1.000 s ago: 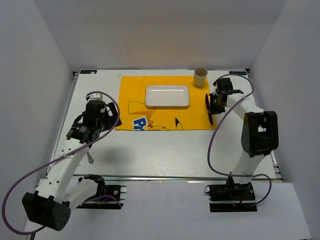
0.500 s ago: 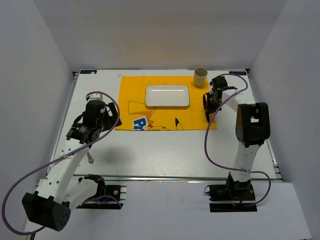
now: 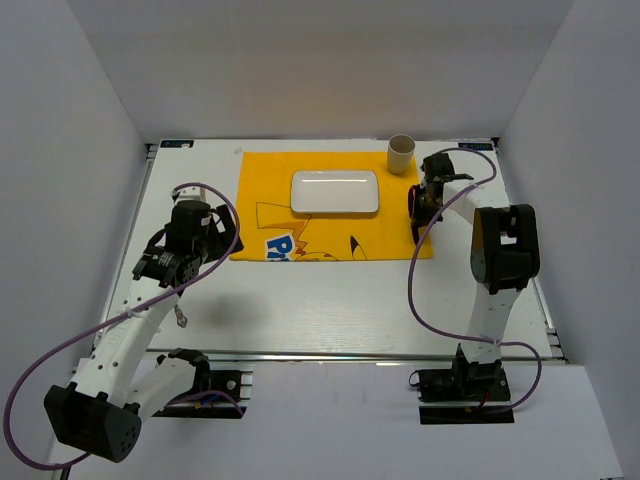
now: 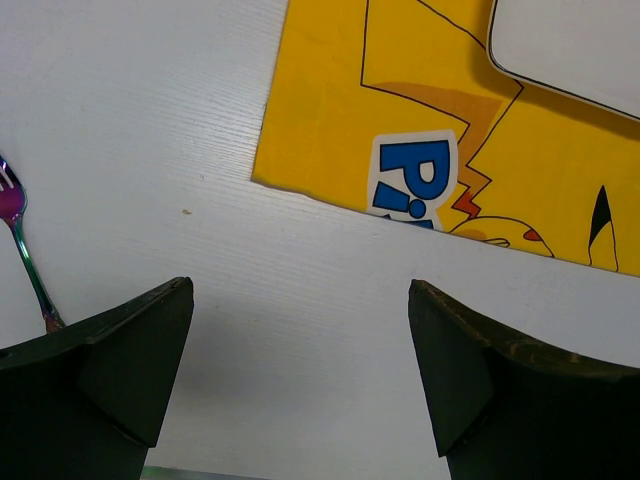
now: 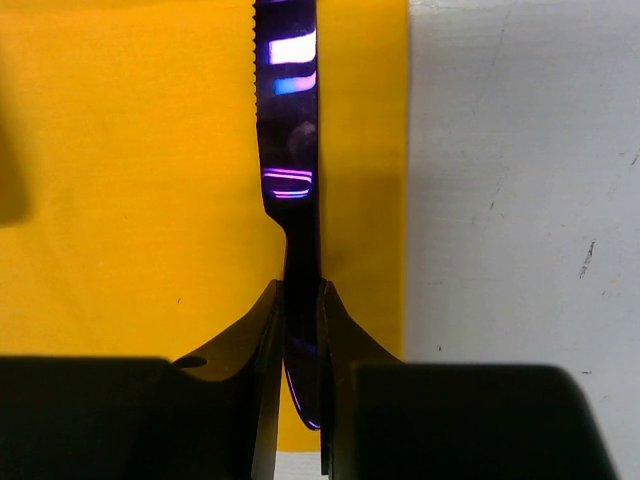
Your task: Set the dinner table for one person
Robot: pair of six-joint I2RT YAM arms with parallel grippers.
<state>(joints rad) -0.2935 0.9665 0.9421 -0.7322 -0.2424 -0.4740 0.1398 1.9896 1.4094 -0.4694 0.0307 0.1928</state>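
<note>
The knife [image 5: 290, 150] lies low over the flat yellow mat, along the mat's edge and away from the plate, so my right gripper releases it next.
My right gripper [image 5: 298, 290] is shut on the handle of a dark iridescent knife [image 5: 290, 150]. The serrated blade points away from me, over the right edge strip of the yellow cartoon mat [image 5: 130, 180]. From above, that gripper [image 3: 418, 222] sits at the mat's right edge, right of the white rectangular plate [image 3: 334, 192]. My left gripper [image 4: 300, 290] is open and holds nothing. It hovers over the white dinner table [image 3: 330, 300] just off the mat's near left corner [image 4: 300, 170]. An iridescent fork [image 4: 25, 255] lies on the table to its left.
A tan paper cup [image 3: 401, 153] stands upright at the mat's far right corner, just behind my right wrist. White walls close in the table on three sides. The fork [image 3: 181, 318] lies beside my left arm's forearm.
My right arm has folded in, its elbow moving left and farther back, and the gripper with the knife has edged slightly left over the mat's edge. The left arm has not moved.
</note>
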